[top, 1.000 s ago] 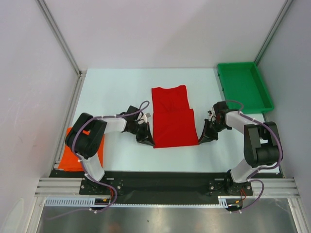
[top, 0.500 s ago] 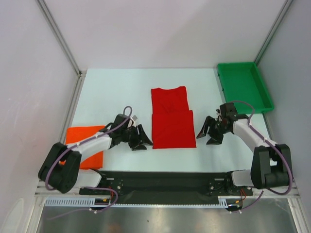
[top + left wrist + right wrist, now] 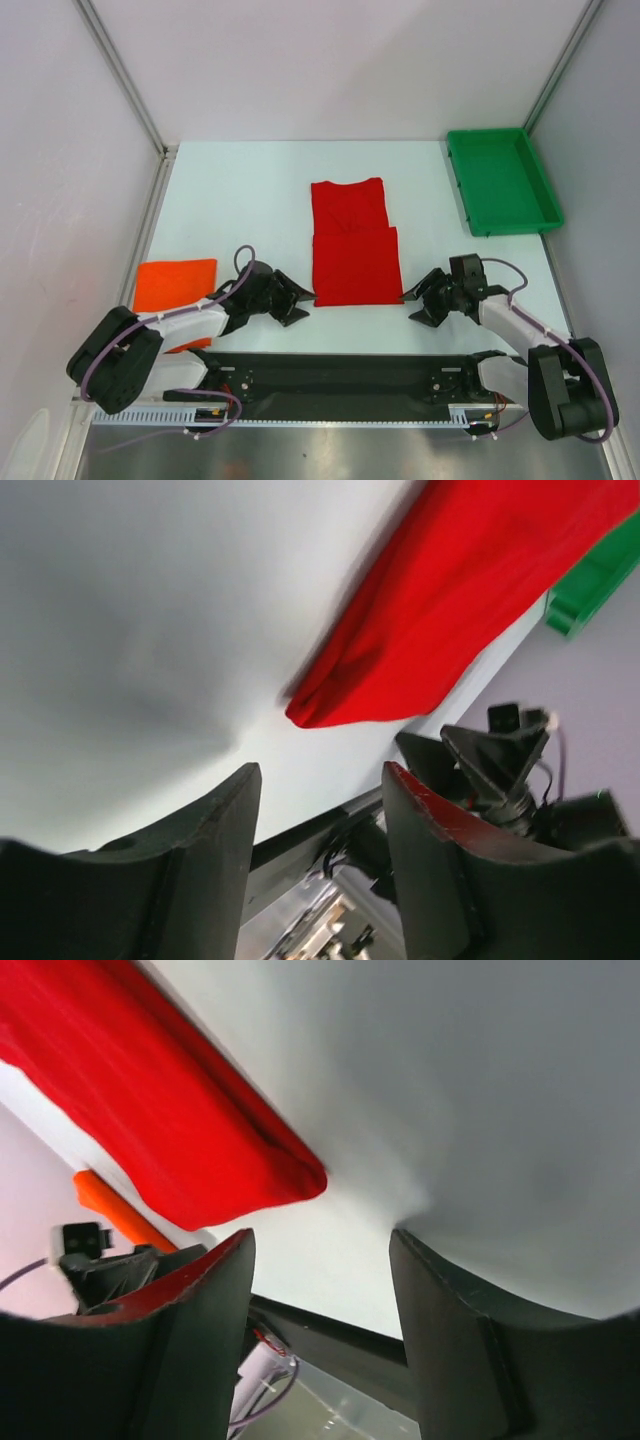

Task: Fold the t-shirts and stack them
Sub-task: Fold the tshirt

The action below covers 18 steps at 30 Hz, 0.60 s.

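My left gripper grips the red t-shirt's near corner next, opposite my right gripper's corner, to fold the red t-shirt's near edge over.
The red t-shirt (image 3: 352, 245) lies flat in the middle of the table, its near half doubled over into a rectangle. Its near corners show in the left wrist view (image 3: 420, 630) and the right wrist view (image 3: 170, 1130). The orange t-shirt (image 3: 175, 285), a folded rectangle, lies at the near left; a strip of it shows in the right wrist view (image 3: 120, 1210). My left gripper (image 3: 293, 303) is open and empty just left of the red shirt's near left corner. My right gripper (image 3: 417, 305) is open and empty just right of its near right corner.
A green plastic tray (image 3: 500, 180) stands at the back right, against the right wall. The black mounting rail (image 3: 330, 375) runs along the near edge. White walls and metal posts close in the table on three sides.
Both grippers have let go of the red t-shirt's near corners, opened and drawn back toward the near edge. The left arm has swung mostly off the orange t-shirt, which now shows all but its near part.
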### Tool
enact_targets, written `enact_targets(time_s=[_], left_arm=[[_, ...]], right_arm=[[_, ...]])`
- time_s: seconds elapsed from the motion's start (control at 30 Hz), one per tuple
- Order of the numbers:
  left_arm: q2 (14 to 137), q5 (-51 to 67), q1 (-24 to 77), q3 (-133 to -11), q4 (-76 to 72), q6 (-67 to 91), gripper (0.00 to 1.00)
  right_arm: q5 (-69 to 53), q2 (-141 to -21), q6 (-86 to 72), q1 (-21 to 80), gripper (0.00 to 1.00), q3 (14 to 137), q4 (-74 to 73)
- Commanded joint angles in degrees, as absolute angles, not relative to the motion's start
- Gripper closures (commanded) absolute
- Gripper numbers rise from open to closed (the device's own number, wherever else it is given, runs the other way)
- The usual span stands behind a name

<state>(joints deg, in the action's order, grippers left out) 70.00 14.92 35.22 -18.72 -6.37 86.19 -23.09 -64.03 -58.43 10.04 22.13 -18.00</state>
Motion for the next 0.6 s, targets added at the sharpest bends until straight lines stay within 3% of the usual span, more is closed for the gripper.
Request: enact_targets(time_s=[0.0, 0.27, 0.57], left_arm=[[70.7, 7.9, 37.3, -17.4, -9.5, 98.6, 0.44], [78.0, 6.9, 40.4, -19.1, -9.4, 104.1, 0.53], [80.8, 4.7, 40.8, -18.0, -10.2, 105.8, 0.62]], right_arm=[[-16.6, -59.3, -72.5, 13.3, 0.39, 18.2, -10.4], [-4.9, -56.9, -79.4, 19.5, 0.51, 16.8, -12.9], [-0.8, -57.9, -83.0, 21.0, 0.52, 14.8, -11.6]])
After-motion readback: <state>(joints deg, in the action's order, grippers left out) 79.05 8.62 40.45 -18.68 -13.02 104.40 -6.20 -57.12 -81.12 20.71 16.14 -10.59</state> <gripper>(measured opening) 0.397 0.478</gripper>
